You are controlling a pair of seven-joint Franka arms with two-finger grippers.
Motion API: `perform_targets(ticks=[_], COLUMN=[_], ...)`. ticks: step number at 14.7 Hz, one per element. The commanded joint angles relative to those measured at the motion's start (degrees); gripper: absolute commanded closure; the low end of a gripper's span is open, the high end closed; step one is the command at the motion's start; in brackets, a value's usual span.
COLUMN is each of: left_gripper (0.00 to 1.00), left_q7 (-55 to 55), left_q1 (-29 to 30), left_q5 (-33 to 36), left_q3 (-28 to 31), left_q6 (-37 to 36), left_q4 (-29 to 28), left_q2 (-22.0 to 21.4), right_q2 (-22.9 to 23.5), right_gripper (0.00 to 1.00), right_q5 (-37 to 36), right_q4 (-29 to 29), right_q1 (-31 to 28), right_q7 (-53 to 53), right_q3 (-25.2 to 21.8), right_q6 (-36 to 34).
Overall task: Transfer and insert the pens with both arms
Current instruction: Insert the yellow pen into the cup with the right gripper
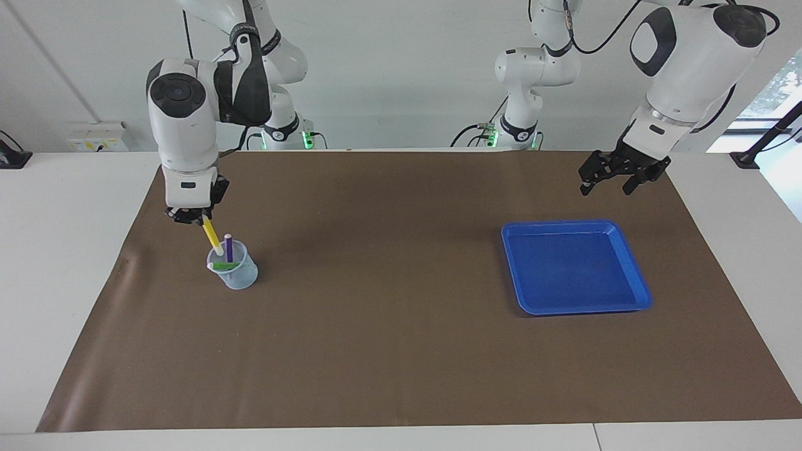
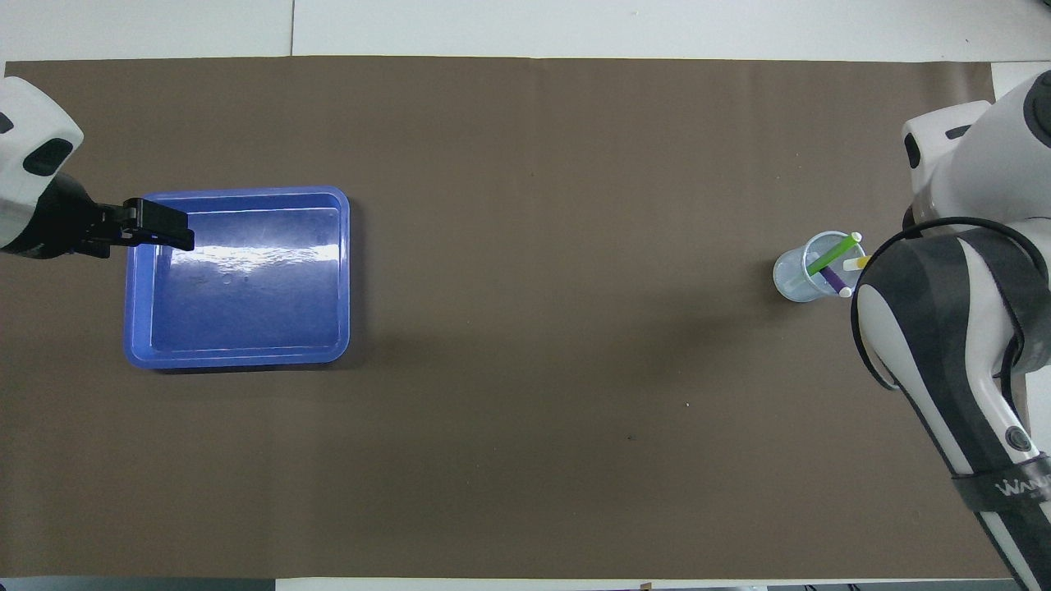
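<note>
My right gripper should open now, as the yellow pen's lower end is over the opening of the clear cup (image 2: 790,275) in the overhead view. The yellow pen would stand inside.
My right gripper (image 1: 199,219) is shut on the upper end of the yellow pen (image 1: 212,237), which slants down. Its pale lower end reaches the rim of the clear cup (image 1: 235,274). I cannot tell whether that tip is inside. The purple pen (image 1: 229,248) stands in the cup and the green pen (image 1: 223,265) leans across its mouth. From overhead the cup (image 2: 790,275) shows the green pen (image 2: 828,257), purple pen (image 2: 835,281) and yellow pen (image 2: 860,263), with the right arm hiding its gripper. My left gripper (image 1: 605,186) hangs open and empty, raised over the edge of the blue tray (image 2: 246,308).
The blue tray (image 1: 573,269) lies with nothing in it at the left arm's end of the brown mat (image 1: 388,326). The cup stands at the right arm's end. White table surrounds the mat.
</note>
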Motion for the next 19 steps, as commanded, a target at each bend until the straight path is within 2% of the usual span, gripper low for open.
perform_targets(ticks=[1, 4, 5, 6, 8, 9, 10, 12, 13, 15, 18, 19], left_gripper=[0.00, 0.00, 0.00, 0.00, 0.00, 0.00, 0.00, 0.00, 0.00, 0.00, 0.00, 0.00], left_q7=[1.7, 5.2, 5.3, 5.3, 5.3, 5.3, 5.3, 4.8, 4.8, 4.8, 4.6, 4.6], left_q1=[0.9, 3.3, 3.9, 3.9, 3.9, 3.6, 3.2, 3.1, 3.1, 3.1, 3.1, 3.1], left_q5=[1.0, 1.0, 1.0, 1.0, 1.0, 1.4, 2.4, 3.2, 3.2, 3.2, 3.2, 3.2], left_q3=[-0.4, -0.4, -0.4, -0.4, -0.6, -0.6, -0.7, -1.2, -1.2, -1.2, -1.2, -1.2], left_q6=[-4.5, -4.3, -4.0, -3.9, -3.9, -4.4, -4.8, -5.9, -5.9, -5.1, -4.9, -4.9], left_q4=[2.7, 2.2, 2.2, 2.2, 2.3, 2.5, 2.6, 2.4, 2.3, 1.5, 1.4, 1.4], left_q2=[0.4, 0.3, 0.3, 0.3, 0.3, 0.5, 0.4, 0.3, 0.3, -0.2, -0.2, -0.2], right_q2=[-2.6, -2.7, -2.7, -2.6, -2.6, -2.6, -2.4, -1.9, -1.9, -2.0, -1.8, -1.6], right_gripper=[1.00, 1.00, 0.89, 0.57, 0.26, 0.04, 0.00, 0.00, 0.00, 0.00, 0.00, 0.00], right_q5=[-1.5, -1.4, -1.4, -1.1, -0.6, -0.4, 0.1, 1.8, 4.8, 8.5, 9.5, 12.8], right_q4=[-3.1, -4.4, -4.4, -4.3, -4.2, -4.2, -3.7, -2.0, -0.3, 4.7, 14.4, 17.5], right_q1=[-1.0, -1.7, -1.9, -2.0, -2.0, -2.0, -2.0, -2.0, -2.1, -1.9, -1.1, -1.4], right_q7=[-2.2, -2.2, -2.2, -2.2, -1.9, -1.8, -1.9, -1.8, -1.3, 2.0, 16.8, 21.2], right_q3=[0.5, 0.5, 0.5, 0.5, 0.5, 0.5, 0.5, 0.5, 0.4, 0.2, 0.5, 0.5], right_q6=[2.2, 4.6, 4.7, 4.7, 4.7, 4.7, 4.7, 3.6, 2.5, -2.7, -11.2, -14.9])
